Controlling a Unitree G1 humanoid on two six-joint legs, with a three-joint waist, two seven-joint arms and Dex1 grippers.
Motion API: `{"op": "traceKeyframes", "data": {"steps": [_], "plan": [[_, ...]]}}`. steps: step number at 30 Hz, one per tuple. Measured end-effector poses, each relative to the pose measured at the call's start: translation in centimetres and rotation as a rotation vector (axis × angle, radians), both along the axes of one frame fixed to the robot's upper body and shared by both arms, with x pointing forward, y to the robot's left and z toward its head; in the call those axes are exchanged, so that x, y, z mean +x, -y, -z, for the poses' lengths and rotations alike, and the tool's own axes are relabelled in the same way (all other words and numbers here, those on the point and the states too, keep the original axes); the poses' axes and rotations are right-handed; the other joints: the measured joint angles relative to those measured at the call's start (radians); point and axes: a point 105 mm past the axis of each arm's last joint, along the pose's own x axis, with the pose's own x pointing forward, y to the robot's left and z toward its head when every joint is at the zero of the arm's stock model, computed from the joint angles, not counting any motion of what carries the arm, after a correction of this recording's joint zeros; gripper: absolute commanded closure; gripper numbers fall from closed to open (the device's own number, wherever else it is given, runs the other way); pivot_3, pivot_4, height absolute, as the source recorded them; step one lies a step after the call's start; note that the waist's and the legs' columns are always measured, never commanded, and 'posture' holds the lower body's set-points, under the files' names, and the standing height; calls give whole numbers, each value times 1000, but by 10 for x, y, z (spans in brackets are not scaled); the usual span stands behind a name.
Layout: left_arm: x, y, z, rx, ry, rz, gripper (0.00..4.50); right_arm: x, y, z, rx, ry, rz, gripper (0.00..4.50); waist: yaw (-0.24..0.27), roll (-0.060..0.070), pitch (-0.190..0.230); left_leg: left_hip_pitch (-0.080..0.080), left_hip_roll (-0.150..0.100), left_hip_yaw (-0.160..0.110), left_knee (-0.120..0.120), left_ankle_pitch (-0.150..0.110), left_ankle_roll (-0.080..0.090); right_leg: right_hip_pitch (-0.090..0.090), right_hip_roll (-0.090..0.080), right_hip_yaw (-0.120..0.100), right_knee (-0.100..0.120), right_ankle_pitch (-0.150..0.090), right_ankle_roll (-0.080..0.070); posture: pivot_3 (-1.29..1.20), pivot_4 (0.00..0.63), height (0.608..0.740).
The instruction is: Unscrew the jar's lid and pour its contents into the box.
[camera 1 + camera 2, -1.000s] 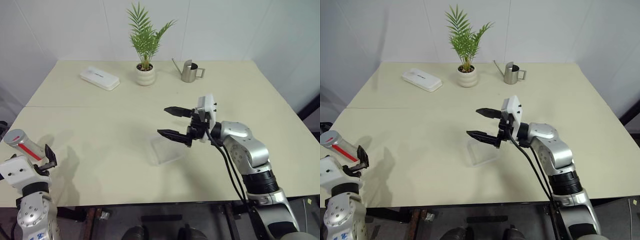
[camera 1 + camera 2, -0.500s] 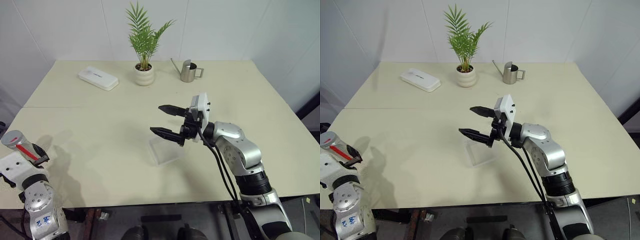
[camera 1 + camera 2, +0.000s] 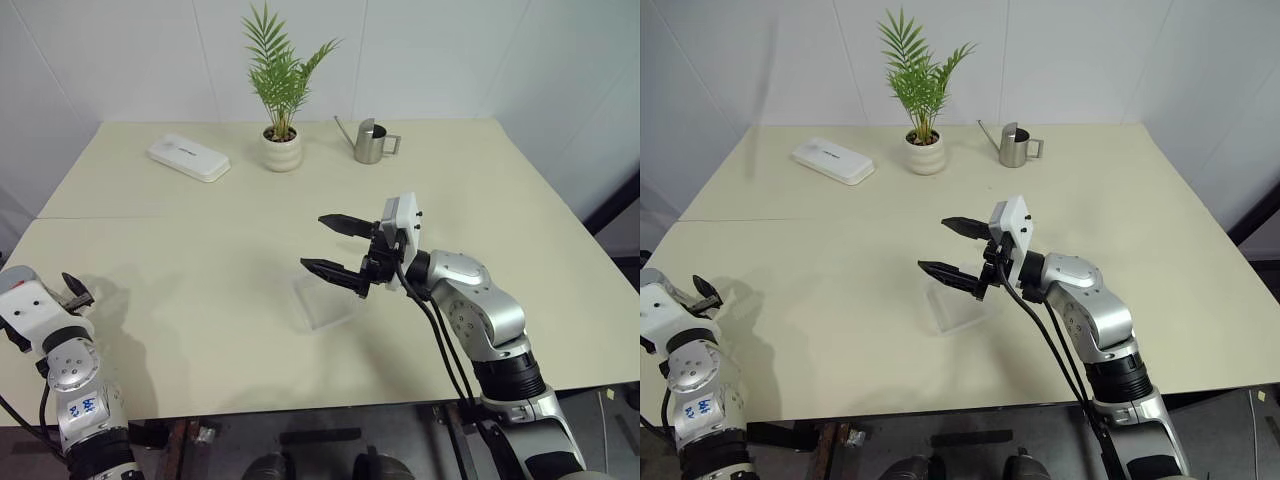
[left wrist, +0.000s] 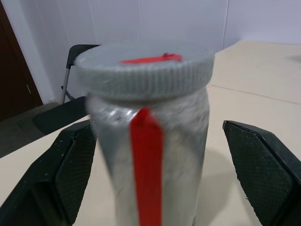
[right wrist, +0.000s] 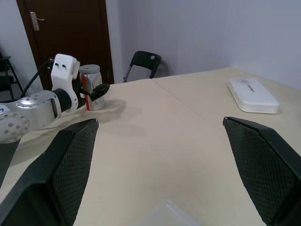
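The left gripper's fingers are on either side of the jar (image 4: 148,141), below the grey lid (image 4: 146,68), so the gripper should close on the jar. Closing now would hold it.
The jar (image 4: 148,141), silvery with a red stripe, stands upright near the table's front left corner. The grey lid (image 4: 146,68) with its red mark sits on top, so the contents are hidden. My left gripper (image 3: 70,292) is open with the jar (image 5: 91,87) between its fingers. One finger is close against the jar and the other stands clear of it. My right gripper (image 3: 313,243) hovers open over the middle of the table, pointing left, just above the clear box (image 3: 325,300).
Along the back of the table (image 3: 200,240) lie a white oblong case (image 3: 188,157), a potted plant (image 3: 282,148) and a steel watering can (image 3: 372,142). The left gripper is close to the table's left edge. A black chair (image 5: 143,61) stands beyond it.
The head views have shifted a little. My left hand has moved forward, toward the back of the table, and its housing now covers most of the jar in those views. The right gripper has stayed put.
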Motion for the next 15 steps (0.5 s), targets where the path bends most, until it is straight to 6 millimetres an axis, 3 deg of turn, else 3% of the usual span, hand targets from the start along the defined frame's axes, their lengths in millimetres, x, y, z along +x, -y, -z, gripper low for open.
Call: {"op": "traceKeyframes", "data": {"steps": [3, 10, 15], "plan": [[3, -3, -2, -1, 3, -10, 604, -1, 1, 2, 2, -6, 8, 0, 1, 0, 0, 0, 0, 0, 0, 0, 0, 0, 0, -3, 0, 0, 0, 0, 150, 740], [2, -5, 1, -10, -4, -27, 2573, -3, 1, 1, 8, 4, 16, 0, 1, 0, 0, 1, 0, 0, 0, 0, 0, 0, -1, -6, 1, 0, 0, 0, 150, 740], [12, 10, -4, 11, -9, 73, 2571, -2, 3, 3, 13, -9, 34, 0, 1, 0, 0, 1, 0, 1, 0, 0, 0, 0, -1, -6, 1, 0, 0, 0, 150, 740]]}}
